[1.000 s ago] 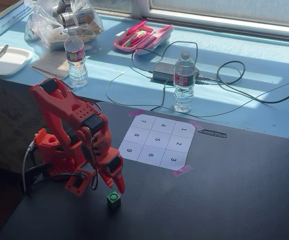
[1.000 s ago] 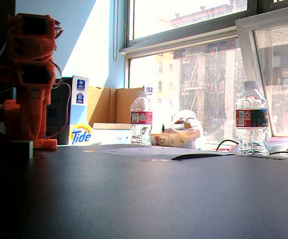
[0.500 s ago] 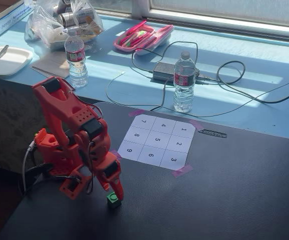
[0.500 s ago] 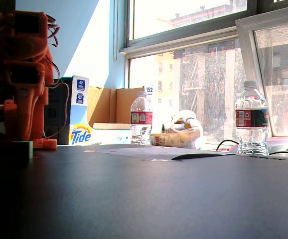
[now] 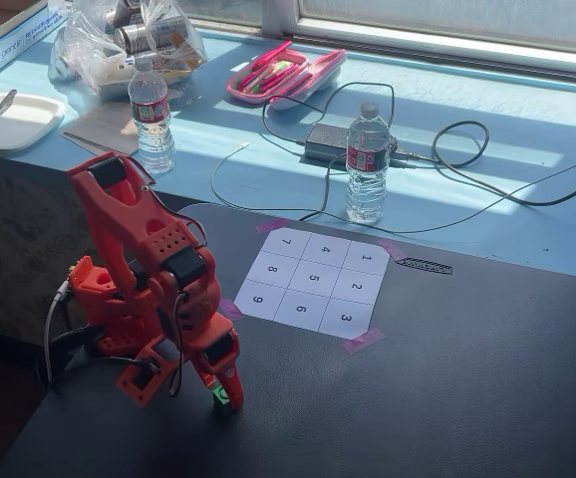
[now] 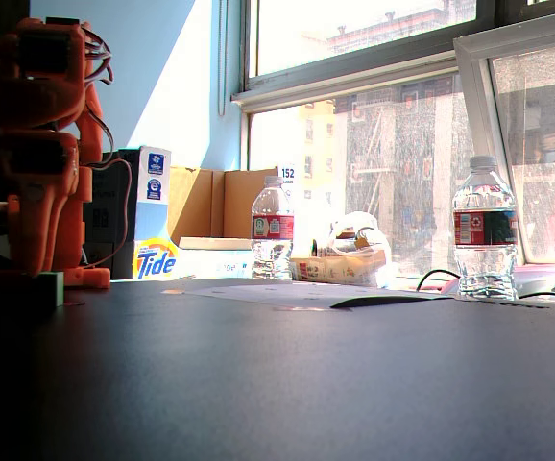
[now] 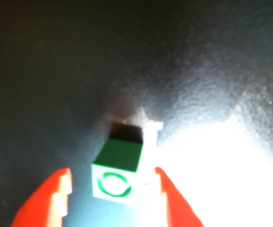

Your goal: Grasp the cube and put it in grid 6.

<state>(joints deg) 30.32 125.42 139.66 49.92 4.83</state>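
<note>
The green cube will go in grid 6 on the paper sheet, so my gripper will next grab it by its opposite sides.
The small green cube, with a ring mark on its near face, sits on the dark table between my two red fingertips. My gripper is open. A gap shows on the left of the cube, and the right finger is close beside it. In a fixed view the gripper is down at the table's front left and hides most of the cube. Grid 6 is the middle cell of the paper sheet's near row, up and to the right of the gripper. In a fixed view low at table height, the cube is a dark block at the far left.
Two water bottles stand on the blue ledge behind the sheet, with cables and a power adapter, a pink case, a white plate and a plastic bag. Pink tape holds the sheet's corners.
The arm has lowered and reached forward; the gripper has come down from above and slightly right of the cube until its open fingers stand on either side of it. The cube has not moved.
</note>
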